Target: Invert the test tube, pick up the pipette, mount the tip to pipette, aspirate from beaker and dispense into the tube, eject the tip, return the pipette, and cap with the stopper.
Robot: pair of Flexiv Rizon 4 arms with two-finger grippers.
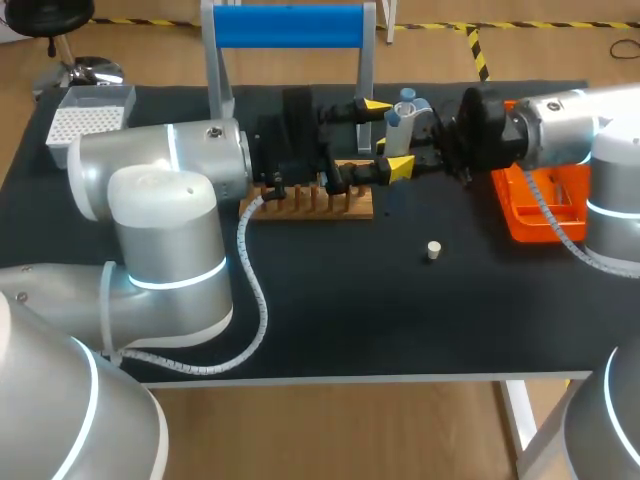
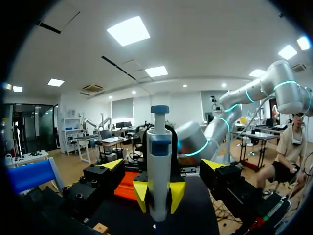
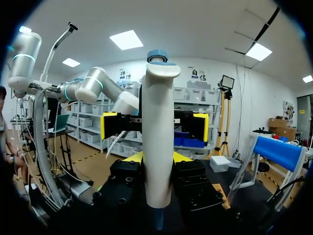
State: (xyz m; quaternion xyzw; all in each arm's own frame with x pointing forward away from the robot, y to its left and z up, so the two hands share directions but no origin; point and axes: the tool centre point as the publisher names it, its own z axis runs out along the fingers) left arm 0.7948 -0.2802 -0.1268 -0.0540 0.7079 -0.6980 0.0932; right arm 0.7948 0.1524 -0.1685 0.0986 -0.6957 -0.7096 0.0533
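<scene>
The left gripper grabs the pipette by its white body just under the blue button (image 2: 159, 169) next, since my right gripper's yellow fingers clamp the pipette's lower body.
A white pipette with a blue top (image 1: 405, 108) is held upright above the back of the table, my right gripper (image 1: 418, 132) shut on its body. The right wrist view shows the pipette (image 3: 159, 147) between my own yellow fingertips (image 3: 133, 156). My left gripper (image 1: 388, 135) faces it from the other side, open wide, with the pipette (image 2: 159, 166) standing between its spread tips without touching them. The right gripper's fingers (image 2: 139, 191) clamp the pipette there. A small white stopper (image 1: 433, 250) lies on the black table in front.
A wooden tube rack (image 1: 310, 205) stands under my left wrist. An orange tray (image 1: 535, 205) sits at the right, a white tip box (image 1: 85, 120) at the far left, and a blue-topped stand (image 1: 290, 25) at the back.
</scene>
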